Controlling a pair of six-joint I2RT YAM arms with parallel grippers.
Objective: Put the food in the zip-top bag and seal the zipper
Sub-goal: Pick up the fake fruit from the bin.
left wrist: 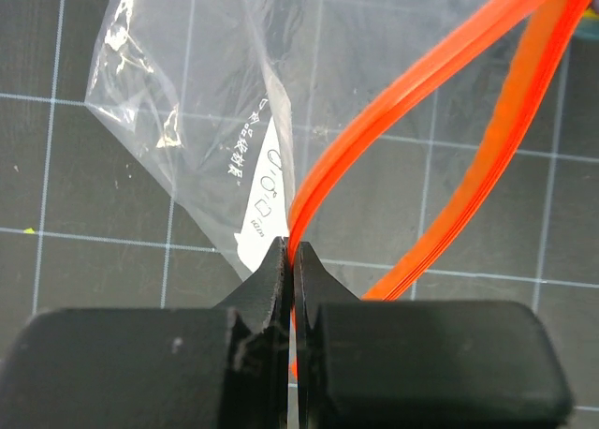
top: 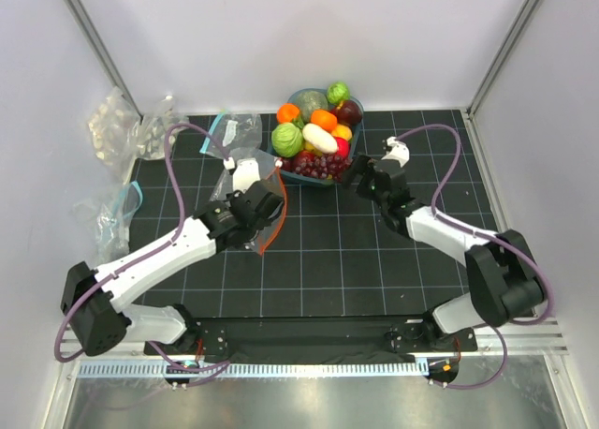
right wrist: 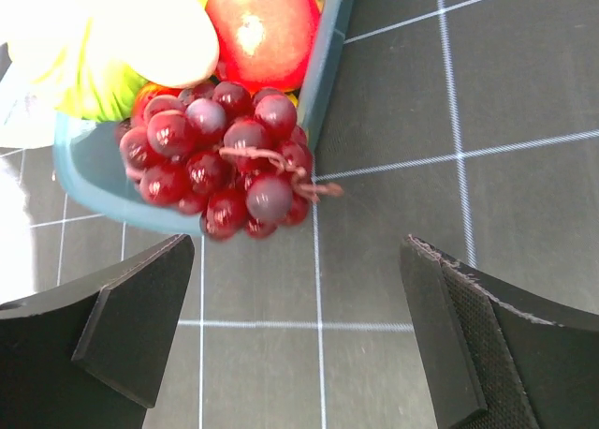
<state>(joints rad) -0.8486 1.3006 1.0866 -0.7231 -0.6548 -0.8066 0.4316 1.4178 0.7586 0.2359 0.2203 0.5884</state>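
I need to reach the grapes (right wrist: 225, 157) with my right gripper and grab them by their stem end that spills over the bowl's rim. The grapes will then hang and can go into the zip-top bag.
The food is heaped in a blue bowl (top: 296, 96): green cabbage (top: 286, 140), oranges (top: 323, 120), a white oblong vegetable (top: 319, 138), a red apple (right wrist: 262, 31) and purple grapes (right wrist: 225, 157). The grapes spill over the bowl's rim (right wrist: 84, 181). My right gripper (right wrist: 299, 326) stands open just in front of the grapes, with nothing between its fingers (right wrist: 140, 307). The clear zip-top bag (left wrist: 187, 101) lies left of the bowl. Its orange-red zipper (left wrist: 421, 73) gapes in a loop, and my left gripper (left wrist: 292, 251) is shut on one side of the strip.
Clear bags with teal strips (top: 229, 129) (top: 117, 209) and a crumpled clear heap (top: 117, 125) lie along the left side of the black gridded mat (top: 328, 260). White walls and metal posts enclose the table.
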